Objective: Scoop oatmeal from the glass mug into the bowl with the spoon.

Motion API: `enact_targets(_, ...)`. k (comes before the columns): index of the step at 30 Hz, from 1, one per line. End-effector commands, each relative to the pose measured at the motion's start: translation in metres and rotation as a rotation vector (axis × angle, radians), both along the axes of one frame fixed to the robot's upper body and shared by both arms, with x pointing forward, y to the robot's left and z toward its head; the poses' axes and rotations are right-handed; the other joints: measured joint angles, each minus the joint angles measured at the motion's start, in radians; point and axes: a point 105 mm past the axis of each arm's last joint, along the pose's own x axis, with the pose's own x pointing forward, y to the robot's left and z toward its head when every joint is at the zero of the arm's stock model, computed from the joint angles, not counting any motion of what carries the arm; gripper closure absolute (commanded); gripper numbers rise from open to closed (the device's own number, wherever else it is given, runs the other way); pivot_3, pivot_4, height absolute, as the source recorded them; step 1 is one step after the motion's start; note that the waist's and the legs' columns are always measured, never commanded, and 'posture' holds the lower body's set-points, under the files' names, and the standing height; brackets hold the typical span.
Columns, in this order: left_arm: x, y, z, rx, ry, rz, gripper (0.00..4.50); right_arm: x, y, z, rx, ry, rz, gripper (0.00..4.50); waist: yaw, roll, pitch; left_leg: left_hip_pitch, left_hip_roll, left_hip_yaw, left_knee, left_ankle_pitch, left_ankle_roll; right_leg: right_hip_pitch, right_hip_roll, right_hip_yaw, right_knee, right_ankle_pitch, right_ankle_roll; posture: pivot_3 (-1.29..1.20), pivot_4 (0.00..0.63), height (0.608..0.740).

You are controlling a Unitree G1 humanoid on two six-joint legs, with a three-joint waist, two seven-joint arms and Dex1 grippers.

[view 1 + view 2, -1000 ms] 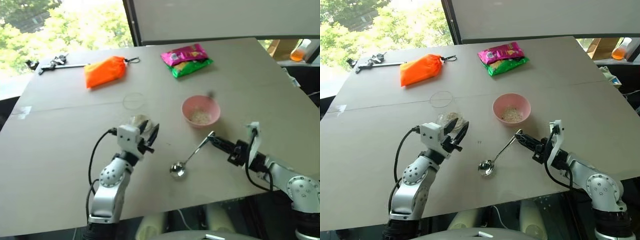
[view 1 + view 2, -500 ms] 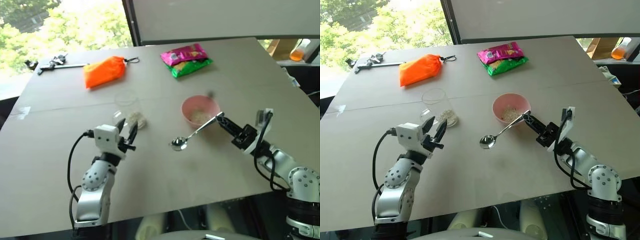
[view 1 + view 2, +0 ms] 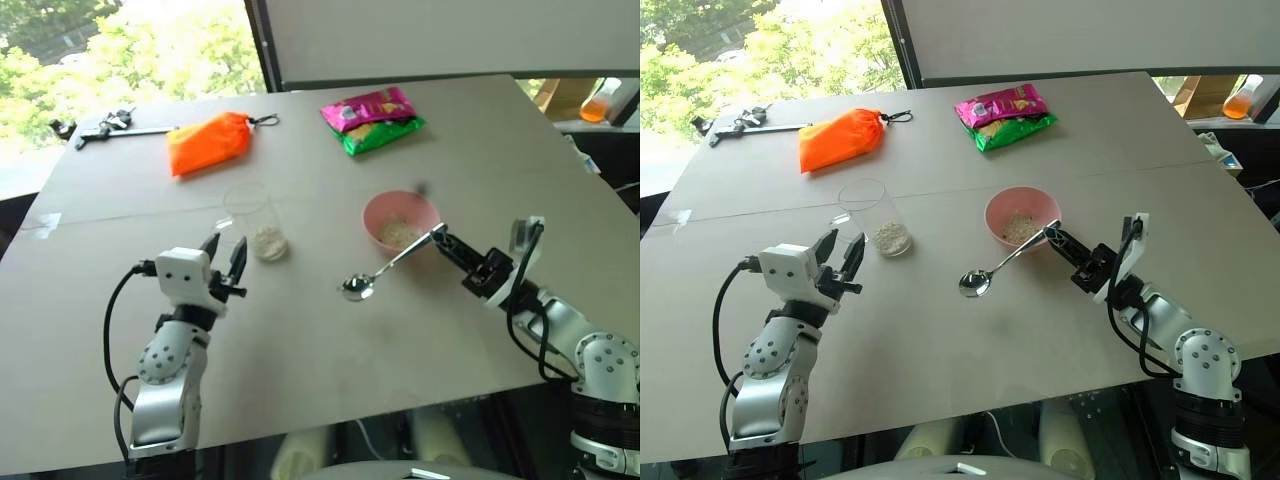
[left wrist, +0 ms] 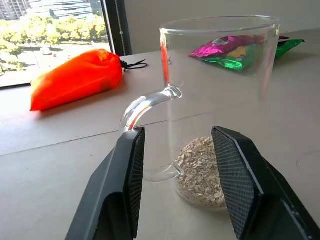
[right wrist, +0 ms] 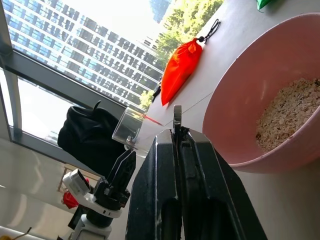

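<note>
The mug's round glass body is wider than my open fingers, so I should use my left gripper to grab the mug next by its slim side handle (image 3: 222, 226) (image 4: 131, 113).
The glass mug (image 3: 254, 218) stands upright on the table with oatmeal (image 3: 268, 242) at its bottom. My left gripper (image 3: 225, 256) is open just in front of the mug, clear of it. Its black fingers (image 4: 127, 180) frame the mug (image 4: 220, 90) and its side handle. My right gripper (image 3: 445, 243) is shut on the handle of the spoon (image 3: 395, 262). The spoon's oval end looks empty and lies over the table between mug and bowl. The pink bowl (image 3: 374, 220) holds some oatmeal (image 5: 290, 112) and sits beside the right gripper (image 5: 177, 137).
An orange pouch (image 3: 208, 142), a pink and green snack packet (image 3: 373, 118) and a dark tool with keys (image 3: 100, 128) lie along the table's far side. The table's near edge runs under my right arm.
My left gripper has drawn back to the left, uncovering the mug. My right gripper lifted the spoon off the table toward the bowl, then held still.
</note>
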Motion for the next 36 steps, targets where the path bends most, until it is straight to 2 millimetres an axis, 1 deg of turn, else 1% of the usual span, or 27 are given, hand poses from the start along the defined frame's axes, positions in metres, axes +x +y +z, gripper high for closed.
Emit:
enact_targets(1, 0.0, 0.007, 0.01, 0.02, -0.037, 0.015, 2.29, -0.001, 0.001, 0.01, 0.022, -0.046, 0.005, 4.5, 0.0, 0.0, 0.0, 0.0, 0.0, 0.0, 0.0, 0.0, 0.0, 0.0, 0.0, 0.0, 0.0, 0.0, 0.0, 0.0, 0.15, 0.74)
enact_targets(5, -0.007, 0.001, 0.013, -0.005, -0.051, -0.023, 2.29, -0.002, 0.0, 0.01, 0.022, -0.046, 0.002, 4.5, -0.001, 0.0, 0.0, 0.0, 0.0, 0.0, 0.0, 0.0, 0.0, 0.0, 0.0, 0.0, 0.0, 0.0, 0.0, 0.0, 0.15, 0.74)
enact_targets(7, -0.014, -0.004, 0.019, -0.004, -0.087, -0.055, 2.29, -0.003, -0.001, 0.008, 0.017, -0.04, -0.001, 4.5, -0.001, 0.0, 0.0, 0.0, 0.0, 0.0, 0.0, 0.0, 0.0, 0.0, 0.0, 0.001, 0.0, 0.0, 0.0, 0.0, 0.15, 0.74)
enact_targets(12, -0.024, 0.002, 0.022, -0.007, -0.113, -0.033, 2.29, -0.003, -0.001, 0.007, 0.011, -0.036, 0.003, 4.5, -0.001, 0.0, 0.0, 0.0, 0.0, 0.0, 0.0, 0.0, 0.0, 0.0, -0.001, 0.003, 0.0, 0.0, 0.0, 0.0, 0.15, 0.74)
enact_targets(14, -0.026, 0.008, 0.024, -0.015, -0.128, 0.006, 2.29, -0.002, 0.0, 0.006, 0.009, -0.033, 0.006, 4.5, 0.0, 0.0, 0.0, 0.0, 0.0, 0.0, 0.0, 0.0, 0.0, 0.0, 0.0, 0.003, 0.0, 0.0, 0.0, 0.0, 0.15, 0.74)
enact_targets(18, -0.023, 0.025, 0.029, -0.036, -0.16, 0.102, 2.29, -0.002, 0.001, 0.005, 0.008, -0.031, 0.012, 4.5, 0.0, 0.0, 0.0, 0.0, 0.0, 0.0, 0.0, 0.0, 0.0, 0.0, 0.0, 0.003, 0.0, 0.0, 0.0, 0.0, 0.15, 0.74)
enact_targets(21, -0.016, 0.031, 0.024, -0.022, -0.139, 0.135, 2.29, -0.001, 0.002, 0.006, 0.008, -0.034, 0.013, 4.5, 0.0, 0.0, 0.0, 0.0, 0.0, 0.0, 0.0, 0.0, 0.0, 0.0, 0.0, 0.002, 0.0, 0.0, 0.0, 0.0, 0.15, 0.74)
enact_targets(24, -0.008, 0.029, 0.02, 0.014, -0.115, 0.126, 2.29, -0.001, 0.002, 0.006, 0.009, -0.037, 0.011, 4.5, 0.0, 0.0, 0.0, 0.0, 0.0, 0.0, 0.0, 0.0, 0.0, 0.0, 0.0, 0.0, 0.0, 0.0, 0.0, 0.0, 0.15, 0.74)
enact_targets(27, 0.001, 0.027, 0.021, 0.058, -0.109, 0.126, 2.29, -0.001, 0.002, 0.006, 0.008, -0.039, 0.008, 4.5, 0.0, 0.0, 0.0, 0.0, 0.0, 0.0, 0.0, 0.0, 0.0, 0.0, 0.0, -0.001, 0.0, 0.0, 0.0, 0.0, 0.15, 0.74)
enact_targets(28, 0.002, 0.024, 0.021, 0.068, -0.11, 0.107, 2.29, -0.001, 0.001, 0.007, 0.008, -0.041, 0.006, 4.5, 0.0, 0.0, 0.0, 0.0, 0.0, 0.0, 0.0, 0.0, 0.0, 0.0, 0.0, -0.001, 0.0, 0.0, 0.0, 0.0, 0.15, 0.74)
enact_targets(31, 0.005, 0.019, 0.019, 0.106, -0.105, 0.084, 2.29, -0.001, 0.0, 0.007, 0.006, -0.042, -0.002, 4.5, -0.001, 0.0, 0.0, 0.0, 0.0, 0.0, 0.0, 0.0, -0.001, 0.0, 0.0, 0.0, 0.0, 0.0, 0.0, 0.0, 0.15, 0.74)
enact_targets(36, 0.006, 0.02, 0.018, 0.109, -0.098, 0.092, 2.29, -0.003, -0.002, 0.006, 0.004, -0.04, -0.007, 4.5, -0.001, 0.0, 0.0, 0.0, 0.0, 0.0, 0.0, 0.001, -0.001, -0.001, 0.0, 0.0, 0.0, 0.0, 0.0, 0.0, 0.15, 0.74)
